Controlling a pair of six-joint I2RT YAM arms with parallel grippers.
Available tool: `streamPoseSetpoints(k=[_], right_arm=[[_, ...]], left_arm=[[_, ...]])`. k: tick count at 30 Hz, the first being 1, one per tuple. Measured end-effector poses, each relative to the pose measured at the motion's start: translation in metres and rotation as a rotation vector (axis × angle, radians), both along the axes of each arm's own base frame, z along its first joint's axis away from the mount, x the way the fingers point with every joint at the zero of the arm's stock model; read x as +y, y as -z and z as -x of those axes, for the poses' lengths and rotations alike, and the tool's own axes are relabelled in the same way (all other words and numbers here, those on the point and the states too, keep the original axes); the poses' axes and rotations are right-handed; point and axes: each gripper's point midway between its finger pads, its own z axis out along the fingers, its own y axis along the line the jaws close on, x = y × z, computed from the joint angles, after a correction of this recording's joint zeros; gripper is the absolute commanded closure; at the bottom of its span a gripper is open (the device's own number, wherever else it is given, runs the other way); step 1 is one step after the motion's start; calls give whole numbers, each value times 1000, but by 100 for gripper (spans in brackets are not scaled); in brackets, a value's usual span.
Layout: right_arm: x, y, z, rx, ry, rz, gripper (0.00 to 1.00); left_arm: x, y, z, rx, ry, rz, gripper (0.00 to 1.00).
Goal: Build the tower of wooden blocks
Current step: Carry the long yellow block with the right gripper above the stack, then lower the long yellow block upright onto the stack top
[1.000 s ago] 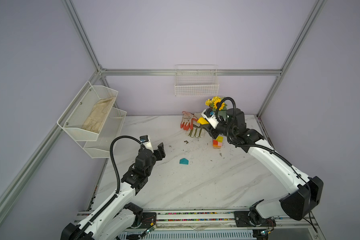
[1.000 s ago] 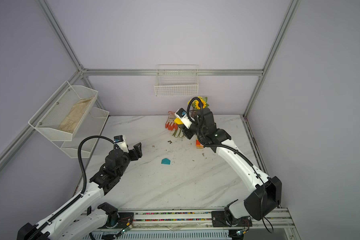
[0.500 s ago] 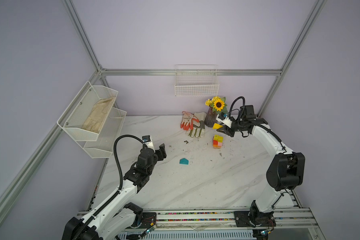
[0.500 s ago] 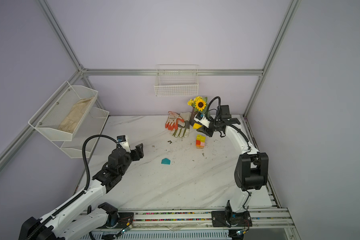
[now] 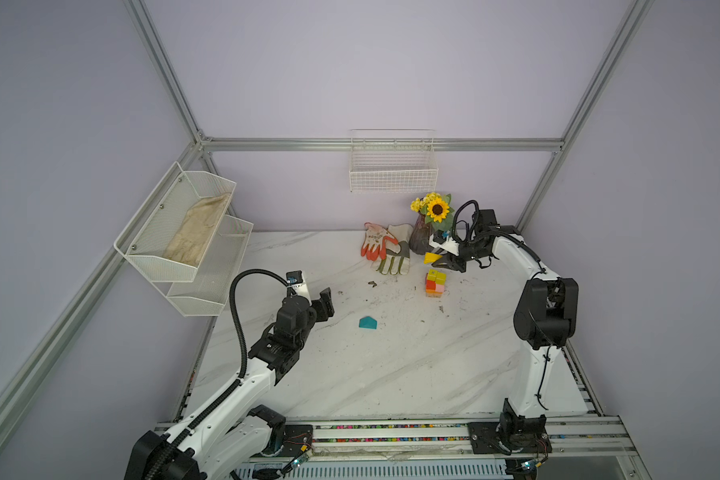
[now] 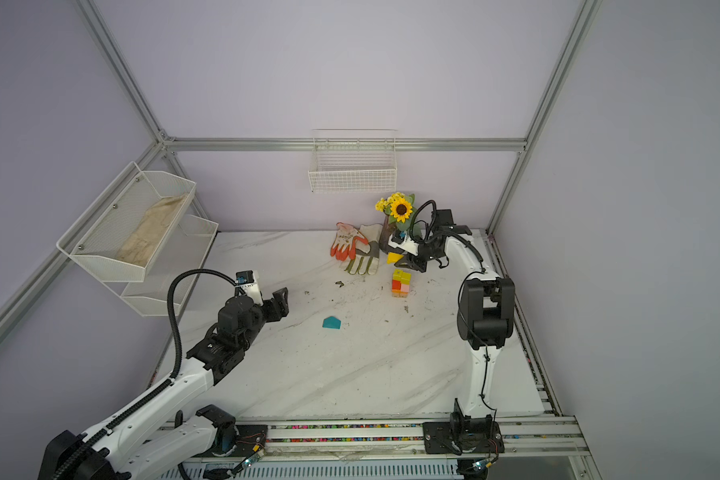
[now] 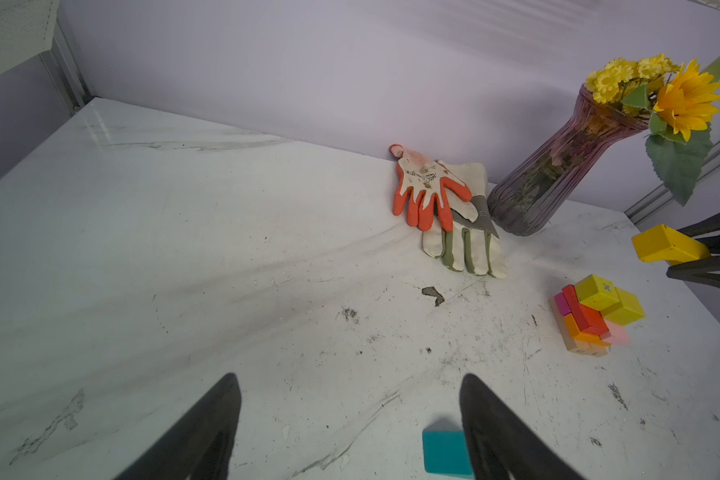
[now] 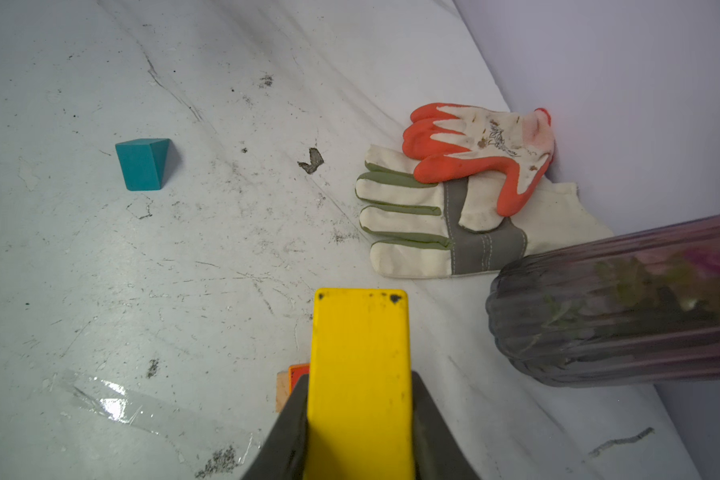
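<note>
My right gripper should lower about 7 cm first and keep hold of the yellow bar (image 5: 432, 258) until it is on the two yellow cubes. It hangs above them, over open air, so it's too early to let go.
The tower (image 5: 435, 284) (image 6: 401, 283) (image 7: 595, 313) is a short stack of wood blocks with tan at the bottom, then orange, red and pink, and two yellow cubes on top. My right gripper (image 5: 443, 262) (image 8: 360, 378) is shut on a yellow bar (image 5: 432, 258) (image 6: 394, 257) (image 8: 360, 353) and hovers just behind and above the stack. A teal house-shaped block (image 5: 367, 323) (image 6: 331, 323) (image 8: 142, 164) lies alone mid-table. My left gripper (image 5: 314, 301) (image 7: 348, 378) is open and empty above the table to the left of the teal block (image 7: 445, 455).
Two work gloves (image 5: 385, 249) (image 8: 454, 208) lie at the back wall. Beside them a purple vase (image 5: 420, 239) (image 8: 620, 303) with a sunflower stands close behind my right gripper. A wire basket (image 5: 393, 174) hangs on the back wall and a mesh shelf rack (image 5: 184, 232) on the left.
The right arm has folded back, its elbow now upright at the right, while its gripper keeps the yellow bar near the vase above the stack. The left gripper has edged slightly forward.
</note>
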Motion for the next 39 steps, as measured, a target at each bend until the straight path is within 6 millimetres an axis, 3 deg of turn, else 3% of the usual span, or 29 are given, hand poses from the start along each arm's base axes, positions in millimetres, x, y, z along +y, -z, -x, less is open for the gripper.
streamPoseSetpoints(k=[6,18,33,39], right_arm=[[-14,12,1,39,13,10,100],[-19,43,1,117,29,52,97],[-23,59,-3,194,102,61,89],[-24,59,-5,203,122,57,75]], left_arm=[[0,0,0,0,0,0,19],[0,0,0,0,0,-1,19],[0,0,0,1,2,0,19],[0,0,0,1,3,0,19]])
